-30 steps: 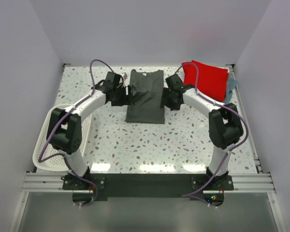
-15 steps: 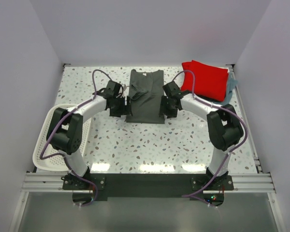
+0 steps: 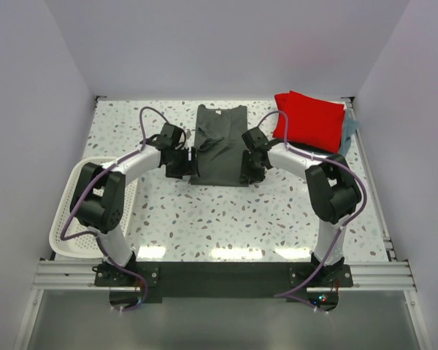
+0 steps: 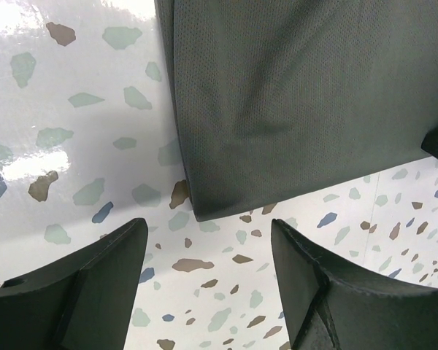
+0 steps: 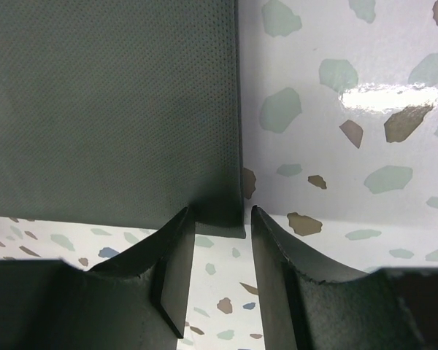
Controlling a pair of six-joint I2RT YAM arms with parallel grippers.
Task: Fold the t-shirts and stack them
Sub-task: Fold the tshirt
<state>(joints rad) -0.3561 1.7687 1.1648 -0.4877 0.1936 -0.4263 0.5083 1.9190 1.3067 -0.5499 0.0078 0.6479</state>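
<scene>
I should next grab the dark grey t-shirt [image 3: 219, 146] at its near corner [image 3: 193, 181], opposite the right gripper's, with my left gripper to fold the t-shirt's near edge over evenly.
The dark grey t-shirt [image 3: 219, 146] lies folded into a long strip at the middle back of the table. My left gripper [image 3: 188, 169] is at its near-left corner, and in the left wrist view the gripper [image 4: 208, 226] is open wide, with the shirt's corner [image 4: 204, 208] just beyond the fingertips. My right gripper [image 3: 250, 169] is at the near-right corner. In the right wrist view its jaws [image 5: 220, 213] stand narrowly apart, with the shirt's corner [image 5: 219, 219] at their tips. The red t-shirt [image 3: 314, 120] lies folded on the light blue-grey one [image 3: 349, 130] at the back right.
A white plastic basket [image 3: 64, 211] sits at the table's left edge beside the left arm. Pale walls close in the table at the back and both sides. Speckled tabletop [image 3: 219, 219] stretches between the shirt and the arm bases.
Both grippers have come down and nearer, along the shirt's sides to its near corners. The right jaws have narrowed; the left jaws have stayed wide.
</scene>
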